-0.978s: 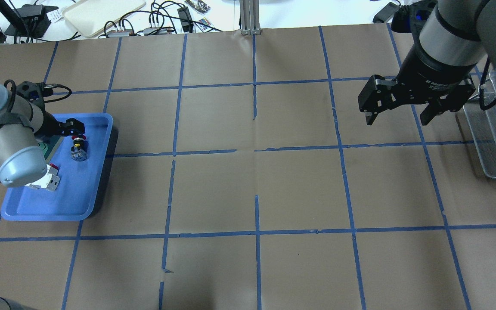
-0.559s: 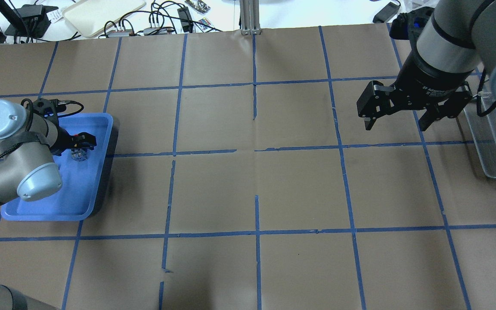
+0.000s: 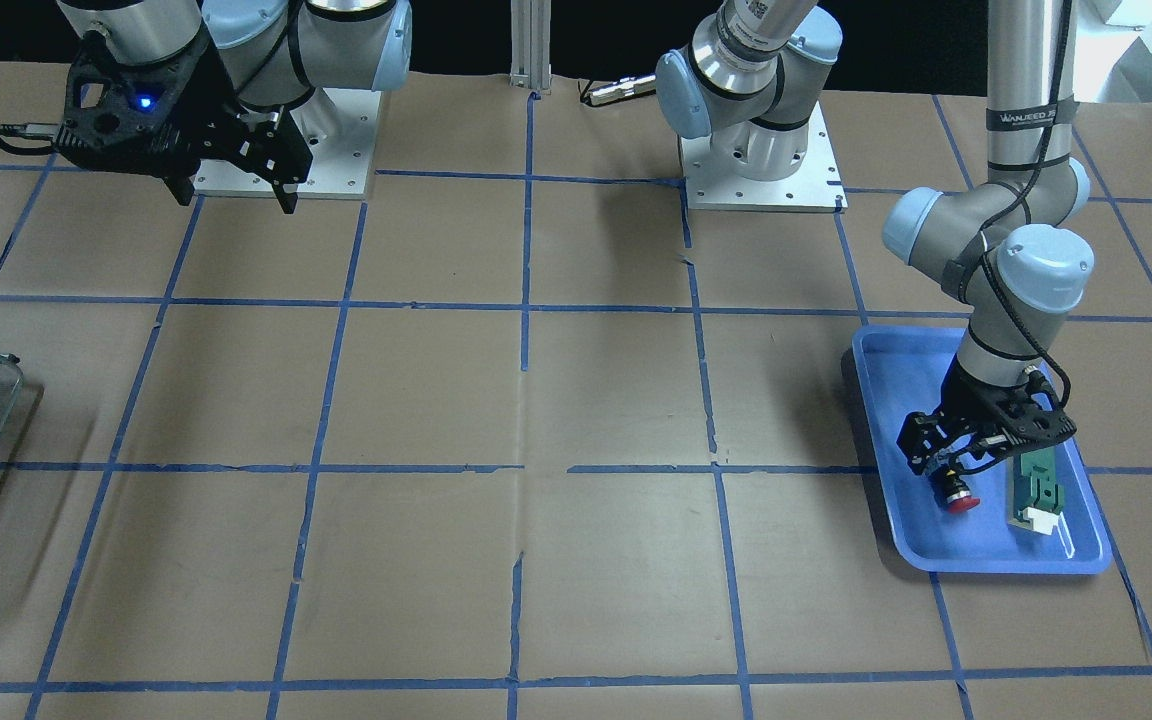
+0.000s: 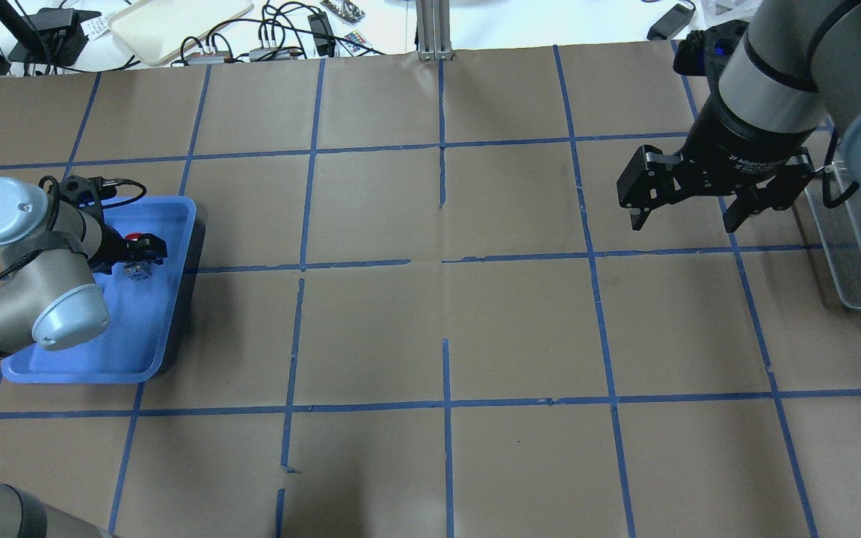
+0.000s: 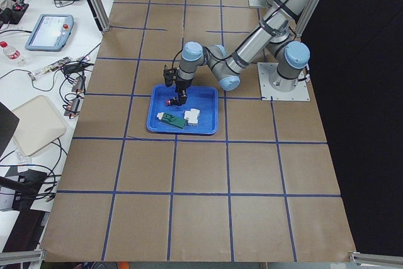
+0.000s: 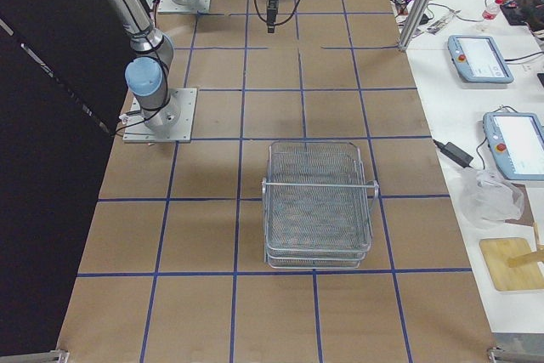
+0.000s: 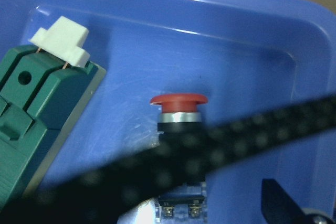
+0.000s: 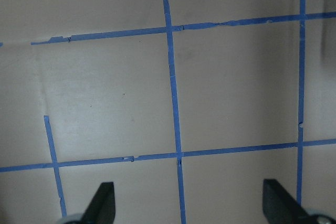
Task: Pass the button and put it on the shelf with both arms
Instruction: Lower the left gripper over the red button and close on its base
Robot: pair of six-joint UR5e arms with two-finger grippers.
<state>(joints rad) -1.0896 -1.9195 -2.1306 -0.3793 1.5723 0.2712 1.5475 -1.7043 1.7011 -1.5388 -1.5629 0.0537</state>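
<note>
My left gripper grabs the button by its dark block body [image 3: 944, 475] next, which keeps the button's red head [image 3: 962, 503] free for the pass.
The button [image 3: 961, 502] lies on its side in the blue tray [image 3: 996, 560], red head toward the tray's far end. It also shows in the overhead view [image 4: 133, 237] and the left wrist view [image 7: 177, 99]. My left gripper [image 3: 956, 470] is low in the tray, open, with its fingers on either side of the button's dark body; one fingertip [image 7: 281, 203] shows apart from it. My right gripper [image 4: 684, 222] is open and empty, held above the table near the wire-mesh shelf [image 4: 860, 224]. The shelf shows in full in the exterior right view [image 6: 319, 201].
A green-and-white flat part [image 3: 1036, 490] lies in the tray beside the button. A white breaker block [image 5: 193, 116] lies there too. A blurred black cable [image 7: 236, 145] crosses the left wrist view. Cables and devices lie beyond the table's far edge [image 4: 288, 37].
My left gripper has swung over the button and come down around it. My right gripper has shifted slightly nearer and stays open.
</note>
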